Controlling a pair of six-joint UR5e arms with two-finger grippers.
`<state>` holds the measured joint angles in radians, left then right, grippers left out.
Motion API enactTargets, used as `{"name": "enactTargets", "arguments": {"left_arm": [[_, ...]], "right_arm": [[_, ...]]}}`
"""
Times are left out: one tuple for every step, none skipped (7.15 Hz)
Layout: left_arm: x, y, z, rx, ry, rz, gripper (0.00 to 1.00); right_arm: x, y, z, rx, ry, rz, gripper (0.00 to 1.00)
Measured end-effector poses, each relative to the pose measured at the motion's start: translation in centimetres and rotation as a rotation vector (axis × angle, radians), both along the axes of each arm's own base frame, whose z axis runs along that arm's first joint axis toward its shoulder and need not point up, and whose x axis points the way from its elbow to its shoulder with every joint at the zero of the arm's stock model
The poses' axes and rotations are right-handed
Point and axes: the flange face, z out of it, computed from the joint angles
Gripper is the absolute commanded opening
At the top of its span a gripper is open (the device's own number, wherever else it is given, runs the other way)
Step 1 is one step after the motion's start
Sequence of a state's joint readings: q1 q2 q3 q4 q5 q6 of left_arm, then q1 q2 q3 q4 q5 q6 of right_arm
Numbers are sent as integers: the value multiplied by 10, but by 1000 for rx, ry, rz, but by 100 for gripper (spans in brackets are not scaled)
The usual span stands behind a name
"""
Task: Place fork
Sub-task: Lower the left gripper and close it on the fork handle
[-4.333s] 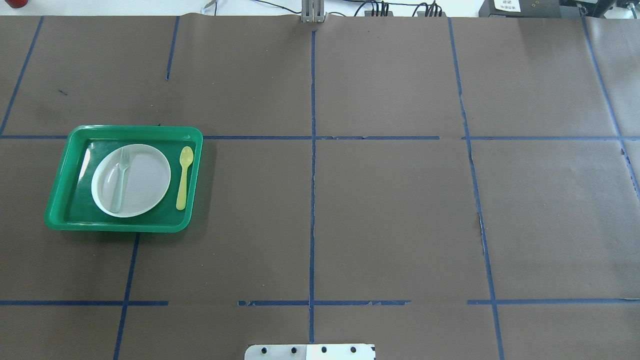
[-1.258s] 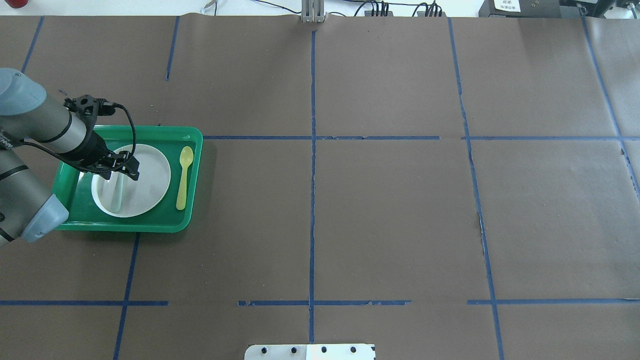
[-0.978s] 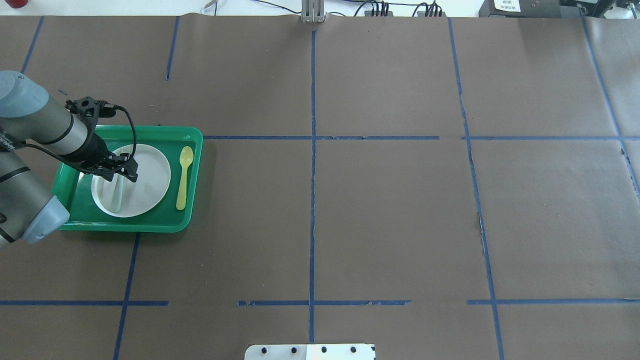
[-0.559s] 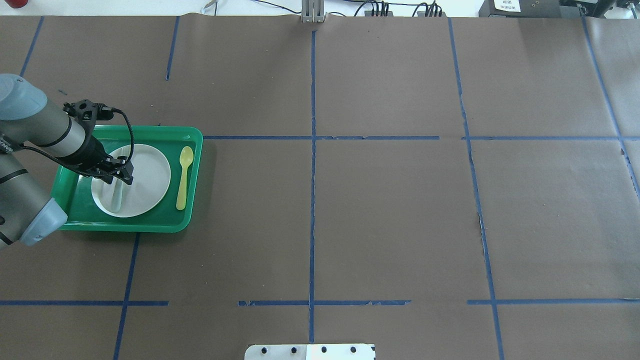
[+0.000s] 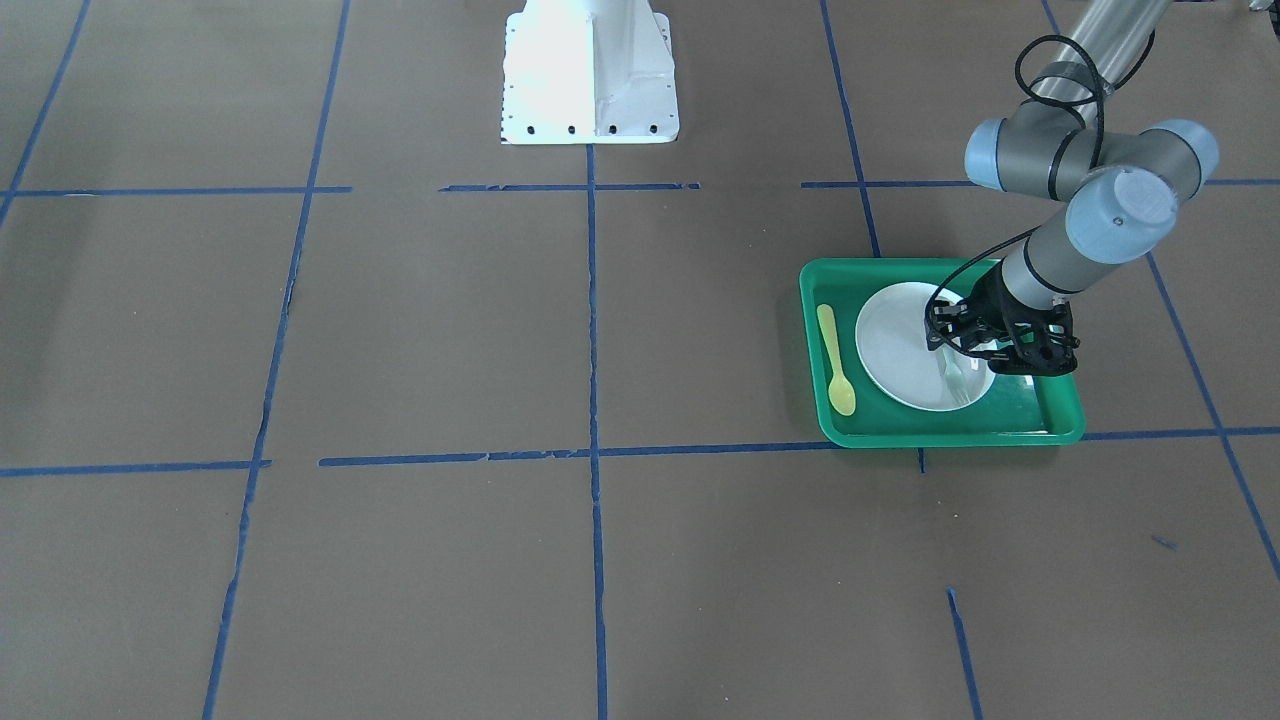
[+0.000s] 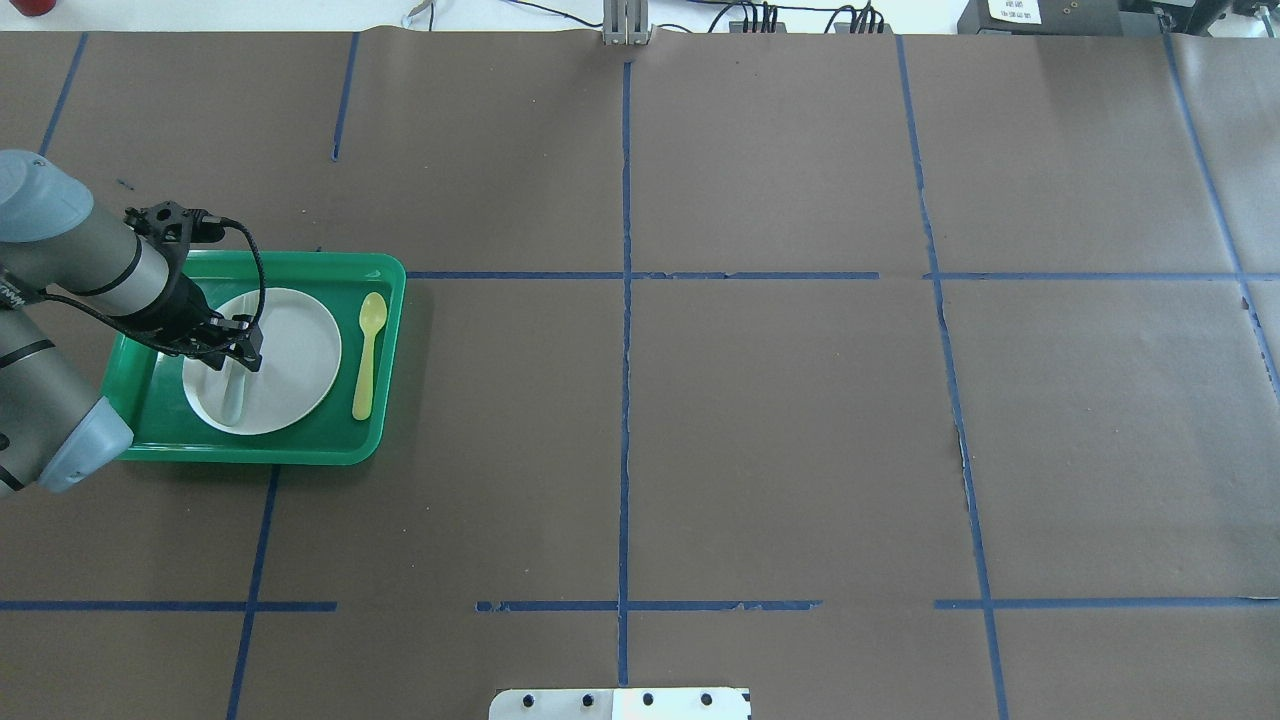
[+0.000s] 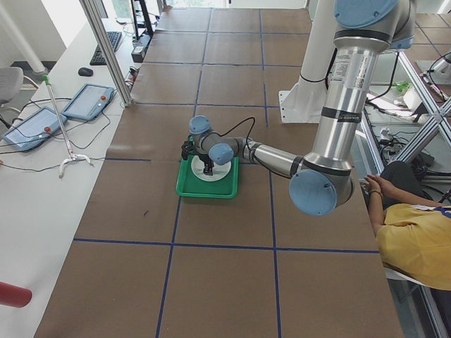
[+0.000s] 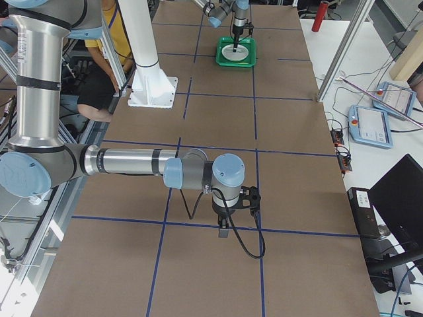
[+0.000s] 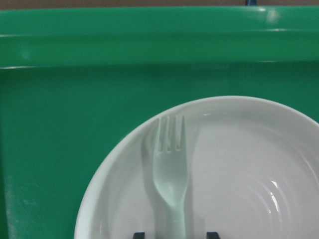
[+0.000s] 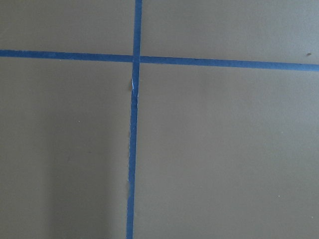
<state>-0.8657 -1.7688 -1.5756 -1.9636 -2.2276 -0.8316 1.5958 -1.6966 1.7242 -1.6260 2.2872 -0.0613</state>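
Observation:
Next, my left gripper grabs the fork by its slim, straight handle (image 9: 175, 224), since the fork's teeth and broad head spread out over the plate.
The pale translucent fork (image 9: 170, 179) lies on the white plate (image 9: 249, 169), tines toward the tray's far wall. The plate (image 6: 290, 360) sits in the green tray (image 6: 250, 455) at the table's left. My left gripper (image 6: 238, 360) is low over the plate, open, one fingertip on each side of the fork's handle (image 6: 232, 395), not closed on it. It also shows in the front view (image 5: 962, 355) over the fork (image 5: 953, 382). My right gripper (image 8: 223, 231) hangs over bare table far to the right; I cannot tell whether it is open or shut.
A yellow-green spoon (image 6: 367, 355) lies in the tray to the right of the plate, to its left in the front view (image 5: 835, 360). The tray's raised rim (image 9: 75, 50) surrounds the plate. Brown paper with blue tape lines covers the table. The white robot base (image 5: 590, 70) stands mid-table.
My left arm came in over the tray. In the last second its gripper shifted slightly left and lowered around the fork's handle. The fork, plate and spoon have not moved.

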Motion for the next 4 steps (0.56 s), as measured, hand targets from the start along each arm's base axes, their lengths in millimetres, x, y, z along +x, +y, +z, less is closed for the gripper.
{"name": "enactTargets", "arguments": {"left_arm": [[0,0,0,-2,0,0,39],[0,0,0,-2,0,0,23],[0,0,0,-3,1,-1,8],[1,0,0,-3,1,-1,0]], "right_arm": [[0,0,0,0,0,0,100],[0,0,0,0,0,0,100],[0,0,0,0,0,0,100],[0,0,0,0,0,0,100]]}}
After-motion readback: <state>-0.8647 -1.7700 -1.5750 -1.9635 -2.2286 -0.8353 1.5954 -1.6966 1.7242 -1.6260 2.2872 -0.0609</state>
